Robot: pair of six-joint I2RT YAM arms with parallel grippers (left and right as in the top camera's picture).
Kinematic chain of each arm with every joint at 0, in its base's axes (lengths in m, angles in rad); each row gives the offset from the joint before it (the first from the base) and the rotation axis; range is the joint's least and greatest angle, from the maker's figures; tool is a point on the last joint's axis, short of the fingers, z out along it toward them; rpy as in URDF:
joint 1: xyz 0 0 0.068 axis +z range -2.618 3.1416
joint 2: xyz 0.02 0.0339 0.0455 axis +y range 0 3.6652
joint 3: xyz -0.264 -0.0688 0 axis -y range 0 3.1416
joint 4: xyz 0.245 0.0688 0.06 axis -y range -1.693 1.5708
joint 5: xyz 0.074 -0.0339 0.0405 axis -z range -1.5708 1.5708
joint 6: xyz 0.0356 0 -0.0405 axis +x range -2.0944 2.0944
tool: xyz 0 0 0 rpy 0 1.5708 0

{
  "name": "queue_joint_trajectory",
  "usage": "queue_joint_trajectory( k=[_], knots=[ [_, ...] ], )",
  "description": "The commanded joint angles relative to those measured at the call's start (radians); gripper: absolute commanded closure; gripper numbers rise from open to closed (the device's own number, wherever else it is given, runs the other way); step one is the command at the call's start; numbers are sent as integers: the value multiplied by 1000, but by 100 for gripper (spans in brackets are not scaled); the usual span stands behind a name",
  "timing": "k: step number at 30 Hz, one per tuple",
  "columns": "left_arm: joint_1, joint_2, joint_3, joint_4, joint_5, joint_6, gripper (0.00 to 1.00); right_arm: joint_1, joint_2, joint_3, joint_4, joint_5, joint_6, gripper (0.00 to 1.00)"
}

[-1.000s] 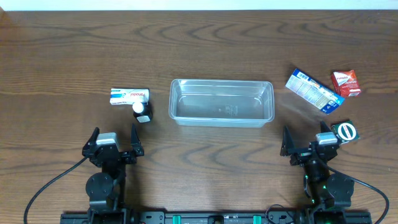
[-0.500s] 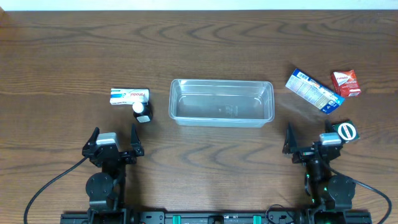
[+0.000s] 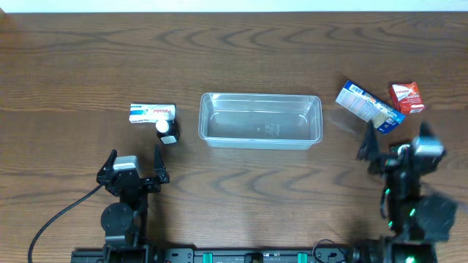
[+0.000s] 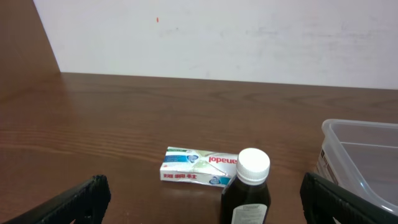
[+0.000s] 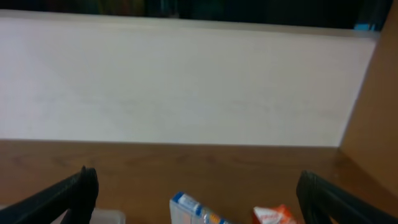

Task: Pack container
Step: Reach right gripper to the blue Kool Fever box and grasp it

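Observation:
I should grab the blue-and-white box (image 3: 369,107) with my right gripper at its middle across its narrow width, so its lengthwise ends stay free to pack the container (image 3: 261,97).
The clear container (image 3: 261,97) stands empty at the table's middle; its corner shows in the left wrist view (image 4: 359,132). Left of it lie a white Panadol box (image 3: 153,112) (image 4: 200,166) and an upright dark bottle (image 3: 168,131) (image 4: 247,190) with a white cap. My left gripper (image 3: 134,162) (image 4: 204,186) is open just short of the bottle, holding nothing. To the container's right are a blue-and-white box (image 3: 369,107) (image 5: 193,208) and a red box (image 3: 406,98) (image 5: 273,214). My right gripper (image 3: 395,140) (image 5: 198,180) is open, raised, near those two boxes.
A white wall (image 4: 217,37) closes off the table's far edge. The right arm's body (image 3: 413,208) is blurred over the table's near right corner. Bare wood (image 3: 248,183) lies between the two arms.
The right arm has risen and swung right and toward the two boxes, now mostly covering the small green box with a round white mark that lay beside it. The left arm has not moved.

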State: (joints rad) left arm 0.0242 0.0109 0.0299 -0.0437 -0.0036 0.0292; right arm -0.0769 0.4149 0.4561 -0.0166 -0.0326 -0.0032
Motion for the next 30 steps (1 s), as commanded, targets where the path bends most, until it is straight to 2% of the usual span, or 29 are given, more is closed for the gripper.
queue_joint_trajectory(
  k=[1,6,9,11,15,20,22,30],
  knots=[
    [-3,-7,-26,-26,-5,-2,2,-27,229,215,-77,-46,35,1],
    [-3,-7,-26,-26,-5,-2,2,-55,561,594,-353,-142,35,1],
    [-3,-7,-26,-26,-5,-2,2,-72,726,790,-541,-231,-71,1],
    [-3,-7,-26,-26,-5,-2,2,-76,817,885,-641,-208,-170,1],
    [-3,-7,-26,-26,-5,-2,2,-77,908,923,-650,-188,-201,1],
    [-3,-7,-26,-26,-5,-2,2,-92,1014,923,-658,-130,-328,1],
    [-3,-7,-26,-26,-5,-2,2,-103,1053,923,-668,-80,-327,1],
    [-3,-7,-26,-26,-5,-2,2,-126,1263,923,-693,-77,-334,1]
  ],
)
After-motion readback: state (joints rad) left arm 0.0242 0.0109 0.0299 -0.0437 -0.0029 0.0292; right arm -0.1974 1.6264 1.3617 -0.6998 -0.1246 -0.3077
